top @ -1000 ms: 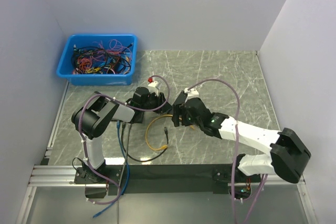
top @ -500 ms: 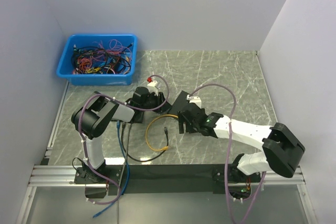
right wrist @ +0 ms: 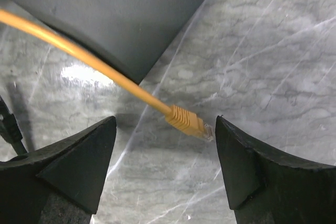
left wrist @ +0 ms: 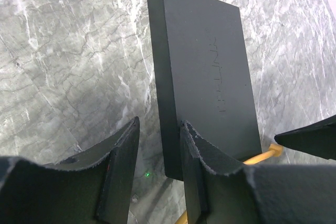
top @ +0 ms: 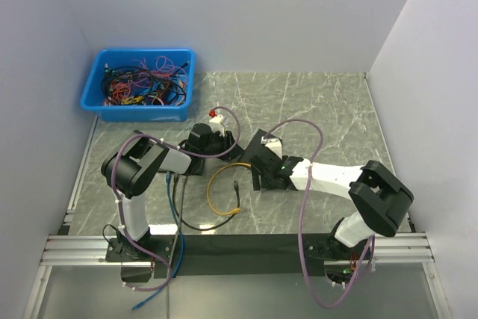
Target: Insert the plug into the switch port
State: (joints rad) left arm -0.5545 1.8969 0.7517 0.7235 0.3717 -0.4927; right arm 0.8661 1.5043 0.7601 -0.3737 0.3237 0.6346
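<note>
I should grab the yellow cable's plug (right wrist: 189, 120) across its ribbed sides with my right gripper next. That leaves the clear tip free to hand over.
The black switch (left wrist: 210, 77) lies flat on the marble table; it also shows in the top view (top: 258, 149). My left gripper (left wrist: 157, 150) is open, with its jaws astride the switch's near left edge, and it sits just left of the switch in the top view (top: 228, 147). The yellow cable's plug (right wrist: 189, 120) lies on the marble beside the switch's corner. My right gripper (right wrist: 165, 124) is open and low over the plug, one finger on each side, not touching it. The yellow cable (top: 216, 193) loops in front of the switch. The switch's ports are hidden.
A blue bin (top: 140, 84) full of tangled cables stands at the back left. A black cable (top: 196, 218) and a blue cable (top: 173, 199) lie near the left arm's base. A second black plug end (right wrist: 8, 124) lies left of my right gripper.
My right arm has swung in and lowered its gripper from over the switch to the table in front of it, over the yellow plug. The left arm has not moved.
</note>
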